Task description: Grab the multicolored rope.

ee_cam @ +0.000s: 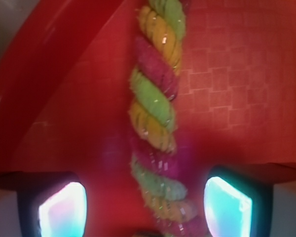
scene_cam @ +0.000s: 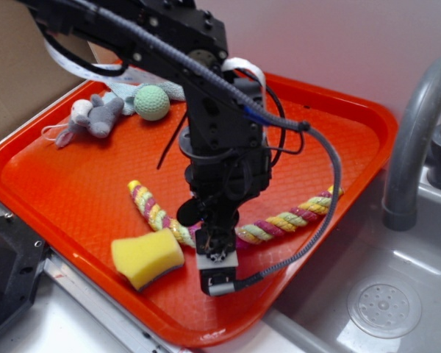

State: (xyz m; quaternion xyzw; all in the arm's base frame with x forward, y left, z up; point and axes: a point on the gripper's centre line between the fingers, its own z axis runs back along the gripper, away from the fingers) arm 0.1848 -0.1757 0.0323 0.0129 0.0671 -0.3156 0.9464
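I can close, because my fingers are on either side of it on the bottom of the tray. Closing now would hold the twisted rope.
The multicolored rope (scene_cam: 283, 221), twisted yellow, pink and pale green, lies curved across the front of the orange tray (scene_cam: 73, 176). My gripper (scene_cam: 212, 246) is lowered over the rope's middle, hiding that part in the exterior view. In the wrist view the rope (ee_cam: 155, 108) runs from the top down between my two fingers. My gripper (ee_cam: 145, 210) is open, with one pad on each side of the rope and a gap on both sides.
A yellow sponge block (scene_cam: 145, 257) lies just left of the gripper. A grey plush toy (scene_cam: 95, 116) and a green ball (scene_cam: 151, 102) sit at the tray's back left. A grey faucet (scene_cam: 411, 140) and sink (scene_cam: 386, 305) are to the right.
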